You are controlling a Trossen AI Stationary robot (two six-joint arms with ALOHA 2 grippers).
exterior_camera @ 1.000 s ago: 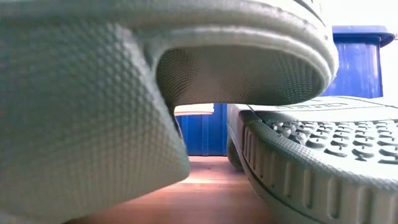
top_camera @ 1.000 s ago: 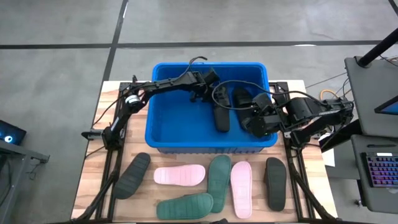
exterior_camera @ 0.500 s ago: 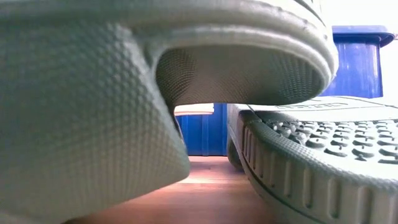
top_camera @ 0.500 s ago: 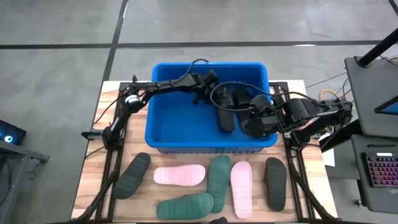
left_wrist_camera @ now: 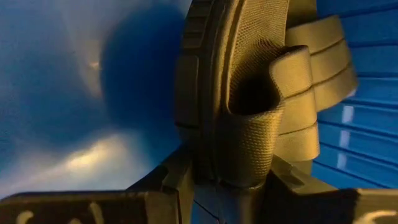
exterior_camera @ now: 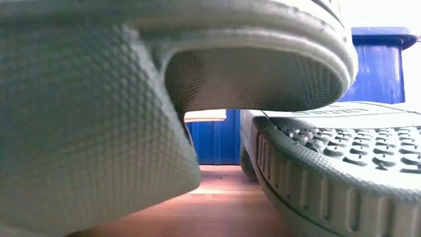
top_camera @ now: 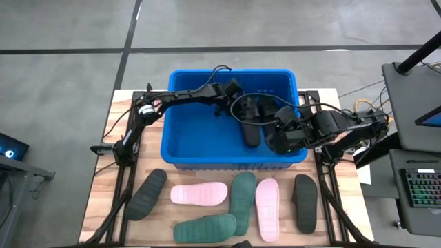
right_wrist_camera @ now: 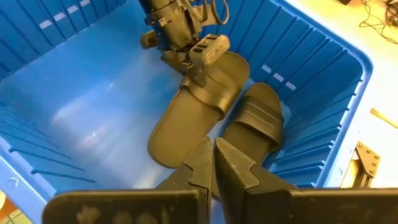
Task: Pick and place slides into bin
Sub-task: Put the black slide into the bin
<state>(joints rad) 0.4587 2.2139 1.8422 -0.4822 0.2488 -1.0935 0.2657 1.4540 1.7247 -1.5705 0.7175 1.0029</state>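
Note:
My left gripper should release the black slide: the black slide's loose end (top_camera: 251, 139) is down at the bin's bottom in the high view.
The blue bin (top_camera: 179, 155) stands at the table's far middle. My left gripper (top_camera: 238, 105) reaches into it from the left and is shut on a black slide (right_wrist_camera: 186, 118). A second black slide (right_wrist_camera: 256, 121) lies on the bin floor beside the right wall. My right gripper (right_wrist_camera: 211, 163) hovers shut above the bin's right part, holding nothing. Several slides lie on the table in front of the bin: charcoal (top_camera: 146, 194), pink (top_camera: 198, 194), dark green (top_camera: 242, 198), dark green (top_camera: 205, 227), pink (top_camera: 267, 200), charcoal (top_camera: 305, 202). My left gripper pinches the black slide by one long side at the strap (left_wrist_camera: 245, 155), with sole edge and strap base between the two fingers (left_wrist_camera: 177, 180). The fingers slant down from the bin's far left. The slide tilts away below them, its free end (right_wrist_camera: 163, 152) down at the bin floor.
The bin's left half (top_camera: 196, 131) holds nothing. Two dark green slides (exterior_camera: 99, 131) lie right against the low camera and hide most of the table; only strips of the bin (exterior_camera: 376, 66) show past them. Wooden table edges and arm frames flank the bin.
My left gripper has sunk a little deeper into the bin and tipped further downward, still shut on the black slide. The slide has come down with it toward the bin floor.

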